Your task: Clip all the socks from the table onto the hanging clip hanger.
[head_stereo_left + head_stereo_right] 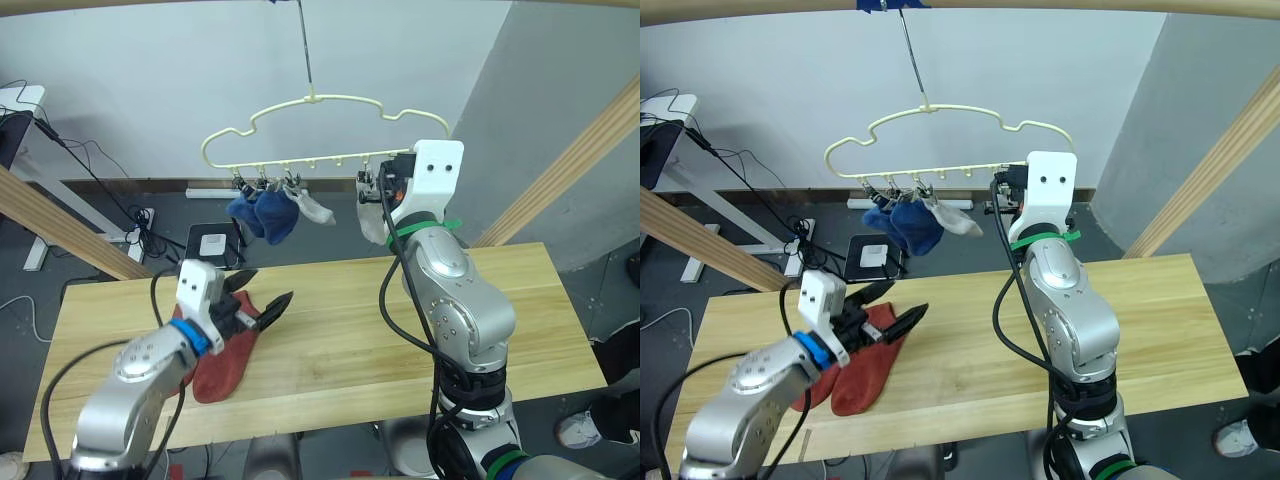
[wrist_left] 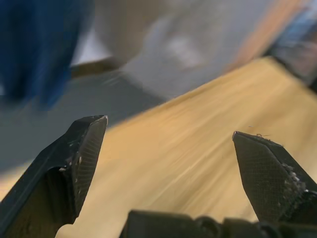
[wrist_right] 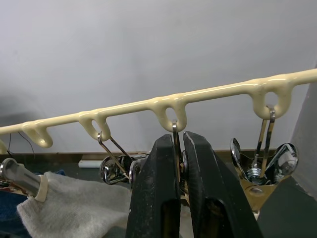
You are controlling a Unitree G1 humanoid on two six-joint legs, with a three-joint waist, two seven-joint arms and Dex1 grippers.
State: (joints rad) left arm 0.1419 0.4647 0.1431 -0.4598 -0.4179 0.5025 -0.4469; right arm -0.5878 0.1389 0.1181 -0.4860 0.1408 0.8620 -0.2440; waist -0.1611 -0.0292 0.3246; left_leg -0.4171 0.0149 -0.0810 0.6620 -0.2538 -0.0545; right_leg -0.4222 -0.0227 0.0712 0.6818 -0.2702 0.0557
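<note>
The left gripper should grab the rust-red sock by its middle next, so that the sock's end stays free for a clip on the hanger.
The pale yellow clip hanger hangs by its hook above the table's far edge. Two blue socks and a light grey sock hang from its left clips. My right gripper is raised to the hanger's right part, shut on a metal clip. Another light grey sock hangs just under it. Two rust-red socks lie on the table at the left. My left gripper hovers open just above them, with nothing between its fingers.
Slanted wooden posts stand at the left and at the right, and a wooden rail runs overhead. A black box and cables lie on the floor behind the table. Bare tabletop stretches to the right.
</note>
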